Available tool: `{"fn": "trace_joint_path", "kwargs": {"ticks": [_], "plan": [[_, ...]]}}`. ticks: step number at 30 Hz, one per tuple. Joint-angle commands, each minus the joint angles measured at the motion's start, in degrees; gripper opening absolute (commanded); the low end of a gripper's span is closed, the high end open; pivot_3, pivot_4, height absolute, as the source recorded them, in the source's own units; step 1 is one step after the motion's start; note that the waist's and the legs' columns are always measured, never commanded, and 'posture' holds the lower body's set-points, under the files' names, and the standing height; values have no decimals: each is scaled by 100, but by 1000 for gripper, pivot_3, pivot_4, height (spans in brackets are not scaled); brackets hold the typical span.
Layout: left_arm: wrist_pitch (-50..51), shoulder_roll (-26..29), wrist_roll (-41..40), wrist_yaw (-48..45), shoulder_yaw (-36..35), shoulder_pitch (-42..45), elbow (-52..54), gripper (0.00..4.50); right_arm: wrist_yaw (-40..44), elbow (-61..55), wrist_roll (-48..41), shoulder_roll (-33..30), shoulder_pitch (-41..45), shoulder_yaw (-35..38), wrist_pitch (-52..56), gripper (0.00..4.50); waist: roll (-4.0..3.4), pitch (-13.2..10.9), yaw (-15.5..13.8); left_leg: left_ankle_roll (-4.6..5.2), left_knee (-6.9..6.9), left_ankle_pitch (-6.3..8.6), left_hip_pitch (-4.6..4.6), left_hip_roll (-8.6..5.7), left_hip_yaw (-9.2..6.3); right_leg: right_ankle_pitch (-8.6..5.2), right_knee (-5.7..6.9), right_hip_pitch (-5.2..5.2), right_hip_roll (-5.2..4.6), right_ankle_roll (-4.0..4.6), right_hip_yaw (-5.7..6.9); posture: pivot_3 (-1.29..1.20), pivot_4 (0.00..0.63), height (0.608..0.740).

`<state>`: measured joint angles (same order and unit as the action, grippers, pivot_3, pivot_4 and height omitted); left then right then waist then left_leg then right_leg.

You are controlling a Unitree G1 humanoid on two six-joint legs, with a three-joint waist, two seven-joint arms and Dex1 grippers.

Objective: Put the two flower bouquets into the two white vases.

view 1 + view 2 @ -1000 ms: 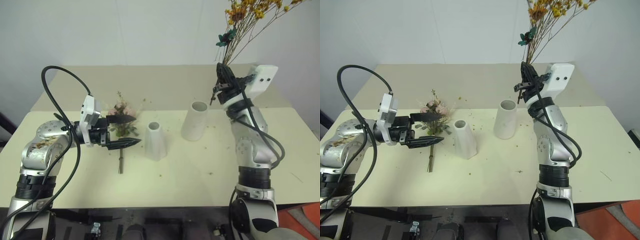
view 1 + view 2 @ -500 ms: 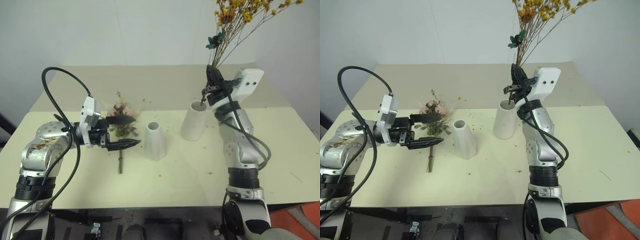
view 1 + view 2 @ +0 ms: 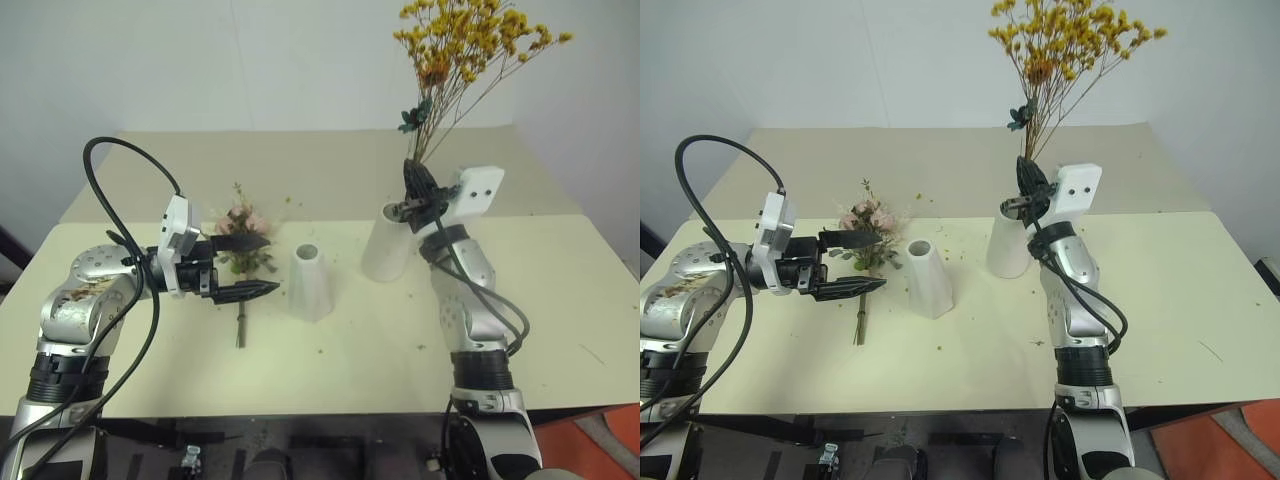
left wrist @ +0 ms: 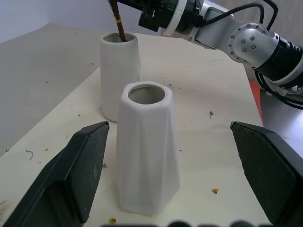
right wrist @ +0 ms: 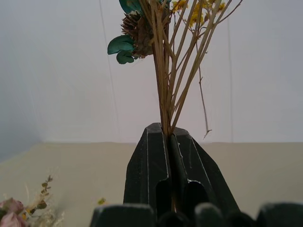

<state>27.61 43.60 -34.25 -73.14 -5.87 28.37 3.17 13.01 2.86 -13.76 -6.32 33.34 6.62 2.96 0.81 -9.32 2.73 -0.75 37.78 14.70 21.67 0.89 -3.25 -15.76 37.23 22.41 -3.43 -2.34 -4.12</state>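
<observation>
Next, the left gripper reaches and grips the rose bunch's taped stems, since delicate pink petals and leaves fill the top of the rose bunch (image 3: 243,224).
The spray of yellow flowers (image 3: 465,45) stands upright, its thin stems (image 5: 165,85) pinched in my right gripper (image 3: 415,187), which is shut on them just above the taller white vase (image 3: 386,248). The stem ends (image 4: 117,26) reach down into that vase's broad mouth. The smaller cone-shaped vase (image 3: 311,283) stands to its left with nothing in it. Left of that, the pink rose bunch (image 3: 243,224) lies flat on the table, stem toward me. My left gripper (image 3: 274,261) hovers open over this bunch, pointing toward the small vase (image 4: 147,146).
The cream table (image 3: 560,300) is strewn with small dried flower crumbs around the vases. A second table surface joins it behind, against a pale wall. The table's right half offers free room.
My right gripper has come down and to the left with the yellow spray, bringing its stem ends from above the table into the taller vase's mouth. The left arm has stayed still.
</observation>
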Motion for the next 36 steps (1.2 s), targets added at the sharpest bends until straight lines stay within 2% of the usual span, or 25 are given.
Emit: {"fn": "trace_joint_path", "kwargs": {"ticks": [1, 6, 13, 27, 36], "plan": [[-41, 100, -126, -3, -200, 15, 178, 4500, 53, -278, 42, -23, -108, -69, -189, 576, 0, 0, 0, 0, 0, 0, 0, 0, 0, 0, 0, 0, 0, 0, 0, 0, 150, 740], [-58, 92, -107, -30, -168, 69, 119, 4500, 58, -456, 49, -22, -322, -127, -161, 1981, 0, 0, 4, 0, 0, 0, -1, 0, 0, 0, 0, 0, 1, 0, 0, 0, 150, 740], [-79, 76, -91, -52, -144, 112, 83, 4500, 38, -748, 49, -8, -581, -174, -80, 4375, 0, 0, 0, 0, 0, 0, -1, 0, 0, 0, 0, 0, 0, 0, 0, 0, 150, 740], [-95, 42, -78, -10, -140, 125, 77, 4500, 510, -1373, -68, -340, -1139, -323, 177, 4444, 0, 0, -4, 0, 0, 0, -1, 0, 0, 0, -2, -1, 0, 0, 0, 0, 150, 740], [-106, 32, -66, -27, -114, 154, 56, 4500, 754, -1679, -361, -530, -1210, -349, 780, 4444, 0, 0, -10, 0, 0, 0, -2, 0, 0, 0, -2, -3, 1, 0, 0, 0, 150, 740]]}}
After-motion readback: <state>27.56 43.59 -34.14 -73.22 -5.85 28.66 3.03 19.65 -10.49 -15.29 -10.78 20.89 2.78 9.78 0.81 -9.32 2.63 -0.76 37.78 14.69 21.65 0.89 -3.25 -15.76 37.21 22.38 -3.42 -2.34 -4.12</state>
